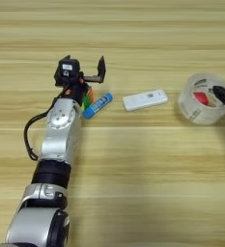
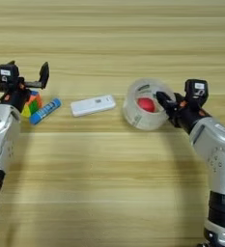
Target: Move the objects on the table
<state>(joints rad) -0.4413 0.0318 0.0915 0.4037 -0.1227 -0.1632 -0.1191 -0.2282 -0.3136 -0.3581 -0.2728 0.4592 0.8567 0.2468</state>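
The clear tape roll hangs tipped over the red cube (image 1: 201, 97), so the robot's right gripper should move it about 9 cm to the right, away from the cube, and lower it about 6 cm before letting go.
My left gripper (image 1: 85, 68) stands open just beyond the multicoloured puzzle cube (image 2: 32, 103), which my wrist partly hides; nothing is between its fingers. A blue glue stick (image 1: 97, 105) lies slanted right beside the cube. The flat white stick (image 2: 93, 105) lies at the middle. Further right, the clear tape roll (image 2: 144, 104) is tipped up with its opening towards me, and a small red cube (image 2: 146, 104) shows through its ring. My right gripper (image 2: 165, 105) is shut on the roll's right rim, one finger inside the ring.
The light-brown wooden table (image 1: 133, 183) fills both views. My left arm (image 1: 56, 154) runs up from the lower left and my right arm (image 2: 215, 154) from the lower right.
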